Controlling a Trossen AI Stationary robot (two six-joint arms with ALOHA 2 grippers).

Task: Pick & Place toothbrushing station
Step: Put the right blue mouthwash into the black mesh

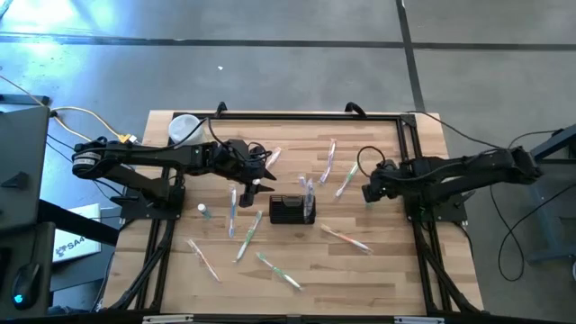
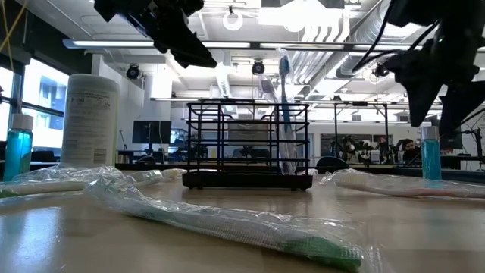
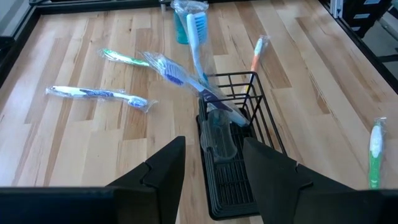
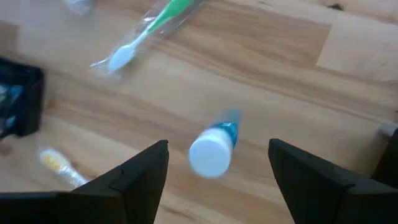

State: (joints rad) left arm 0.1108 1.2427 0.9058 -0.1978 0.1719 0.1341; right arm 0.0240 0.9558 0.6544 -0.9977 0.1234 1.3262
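Next, my right gripper takes hold of the small bottle's blue body (image 4: 227, 126), to stow the bottle in the toothbrushing station.
The toothbrushing station, a low black wire caddy (image 1: 292, 210) (image 3: 231, 163), stands near the table's middle on its flat base. Two wrapped blue toothbrushes (image 3: 198, 50) stand leaning in its far end. My left gripper (image 1: 262, 173) (image 3: 212, 146) hovers open above and left of the caddy, nothing between its fingers. My right gripper (image 1: 368, 192) (image 4: 217, 155) hangs open to the caddy's right, pointing down over a small bottle of blue liquid with a white cap (image 4: 214, 149) (image 2: 430, 154). The bottle stands upright on the table, and the fingers stand apart from it on either side.
Several wrapped toothbrushes lie scattered on the wood (image 1: 245, 236) (image 1: 346, 238) (image 3: 99, 93) (image 4: 149, 28). A tall white container (image 1: 184, 128) (image 2: 89, 121) stands at the far left, a second small blue bottle (image 1: 205, 210) (image 2: 17, 148) near the left arm. A black frame rail (image 1: 297, 117) edges the table.
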